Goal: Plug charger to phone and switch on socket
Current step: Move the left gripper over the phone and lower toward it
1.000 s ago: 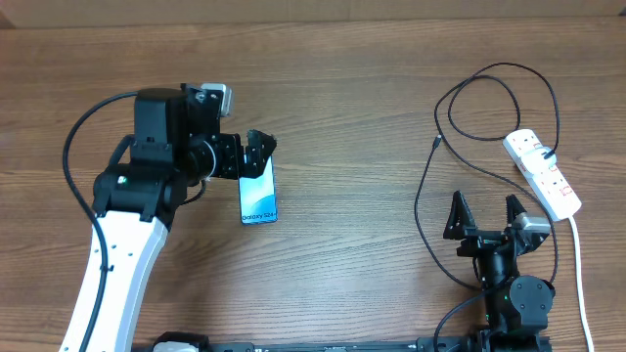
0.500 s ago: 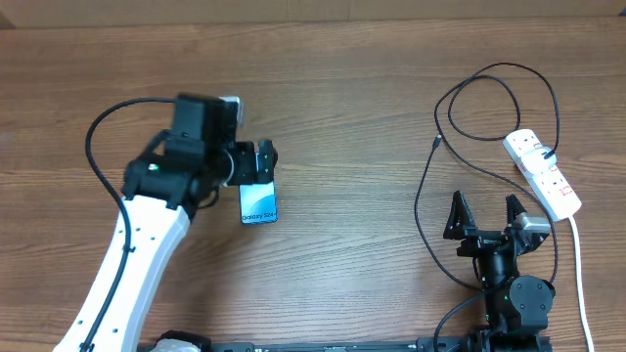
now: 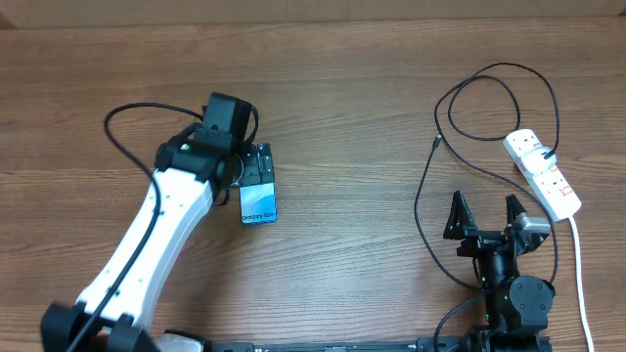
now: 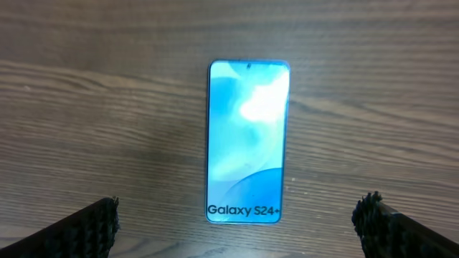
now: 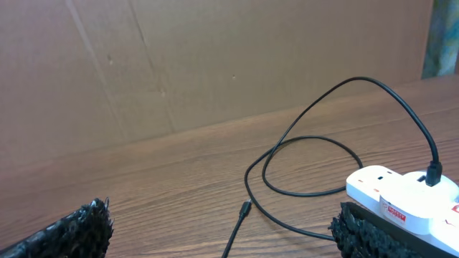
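Note:
I should next grab the phone [image 4: 249,96] with my left gripper by its long edges near the phone's middle, leaving its text end free for my right gripper.
The phone [image 3: 259,204] lies flat on the wooden table, screen lit blue with "Galaxy S24+" text; it fills the middle of the left wrist view [image 4: 247,143]. My left gripper [image 3: 256,162] hovers open over the phone's far end, its fingers [image 4: 235,233] spread wider than the phone. The charger, a thin black cable [image 3: 421,196], loops on the right, its connector [image 3: 434,145] free on the table [image 5: 244,209] and its plug [image 3: 551,154] seated in the white socket strip [image 3: 544,176]. My right gripper [image 3: 484,215] is open and empty, near the cable [image 5: 226,233].
The strip's thick white lead [image 3: 579,264] runs toward the front right edge. A brown cardboard wall [image 5: 179,64] stands behind the table. The strip also shows at the right of the right wrist view [image 5: 405,197].
My left arm has turned its gripper, keeping it over the phone's far end. The right arm, cable and strip have not moved.

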### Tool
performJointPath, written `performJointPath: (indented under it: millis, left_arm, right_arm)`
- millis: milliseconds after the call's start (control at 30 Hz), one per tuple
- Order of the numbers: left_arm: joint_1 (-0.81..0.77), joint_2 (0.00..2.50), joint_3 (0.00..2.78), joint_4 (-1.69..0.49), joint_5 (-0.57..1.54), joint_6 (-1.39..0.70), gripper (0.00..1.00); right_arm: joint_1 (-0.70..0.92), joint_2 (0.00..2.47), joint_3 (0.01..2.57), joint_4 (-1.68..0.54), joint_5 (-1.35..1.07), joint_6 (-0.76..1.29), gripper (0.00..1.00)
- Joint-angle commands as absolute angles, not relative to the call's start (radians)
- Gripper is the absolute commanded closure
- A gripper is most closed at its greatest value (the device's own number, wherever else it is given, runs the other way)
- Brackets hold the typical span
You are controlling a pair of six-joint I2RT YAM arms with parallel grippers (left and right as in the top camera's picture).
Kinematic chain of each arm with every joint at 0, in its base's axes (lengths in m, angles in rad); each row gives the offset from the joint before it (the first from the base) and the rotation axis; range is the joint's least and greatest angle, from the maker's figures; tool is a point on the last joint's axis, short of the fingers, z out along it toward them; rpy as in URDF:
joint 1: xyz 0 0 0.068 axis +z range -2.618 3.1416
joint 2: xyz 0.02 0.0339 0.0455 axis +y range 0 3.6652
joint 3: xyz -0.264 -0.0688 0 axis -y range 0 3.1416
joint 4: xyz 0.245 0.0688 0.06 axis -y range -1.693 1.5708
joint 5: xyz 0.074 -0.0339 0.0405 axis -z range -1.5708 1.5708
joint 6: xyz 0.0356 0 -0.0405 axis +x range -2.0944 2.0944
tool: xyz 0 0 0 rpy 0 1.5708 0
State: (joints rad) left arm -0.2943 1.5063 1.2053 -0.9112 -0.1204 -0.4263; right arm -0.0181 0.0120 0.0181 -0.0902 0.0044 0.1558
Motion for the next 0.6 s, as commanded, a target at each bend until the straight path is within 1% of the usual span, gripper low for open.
performJointPath:
  millis: [0,100,233,567]
  left_arm:
    - [-0.295,1.589,1.226,-0.903,-0.122,-0.449,0.0]
    - [-0.295,1.654,1.226,-0.902,-0.064,-0.437,0.01]
    - [-0.296,1.731,1.226,-0.877,0.014,-0.346,0.0]
    - [-0.293,1.838,1.226,-0.856,0.015,-0.339,0.01]
  right_arm:
    - [-0.021,0.003,0.008,-0.084,0.006,0.148,0.0]
    - [-0.021,0.003,0.008,-0.084,0.006,0.148,0.0]
    - [-0.021,0.003,0.008,-0.084,0.006,0.148,0.0]
    - [-0.021,0.003,0.008,-0.084,0.006,0.148,0.0]
